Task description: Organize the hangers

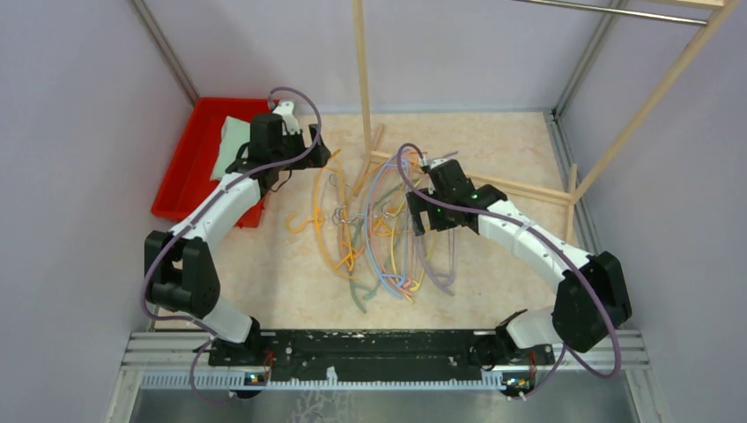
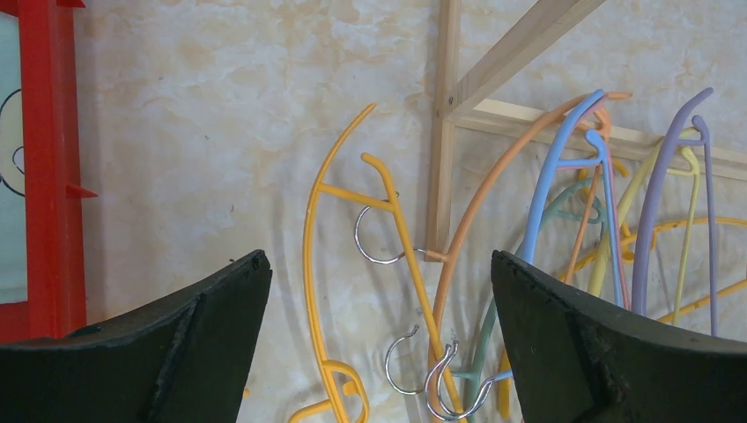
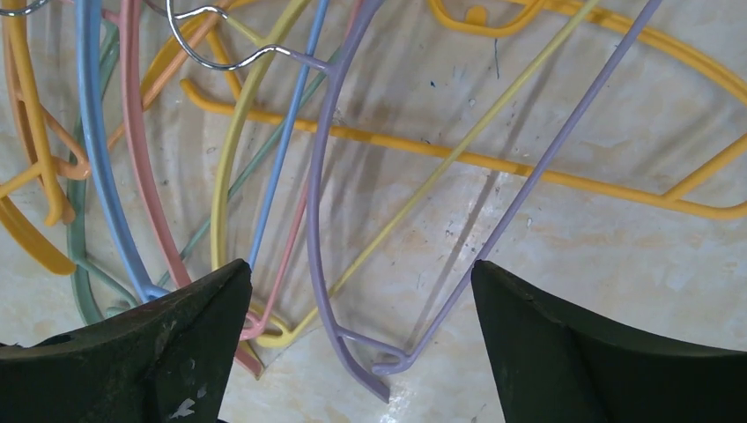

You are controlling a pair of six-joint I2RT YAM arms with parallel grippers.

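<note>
The metal hook of the lavender hanger (image 3: 321, 220) should stay free to hang. My right gripper will reach the hanger next and grab its curved part near the hanger's end (image 3: 326, 310).
Several hangers (image 1: 379, 238) lie tangled on the table between the arms: orange, yellow, green, blue, pink and lavender. My left gripper (image 1: 310, 157) is open and empty above the pile's far left edge. In the left wrist view the left gripper (image 2: 377, 257) frames a yellow-orange hanger (image 2: 308, 238) and several metal hooks (image 2: 396, 361), with an orange hanger (image 2: 480, 194) beside them. My right gripper (image 1: 421, 231) is open and empty over the pile's right part. In the right wrist view the right gripper (image 3: 361, 264) straddles the end of a lavender hanger (image 3: 321, 220), apart from it.
A red tray (image 1: 198, 150) holding a pale green item (image 1: 231, 141) sits at the far left, also in the left wrist view (image 2: 48, 176). Pale wooden rack poles (image 1: 361, 70) rise behind the pile, with base bars on the table (image 2: 443, 132). Walls enclose the table.
</note>
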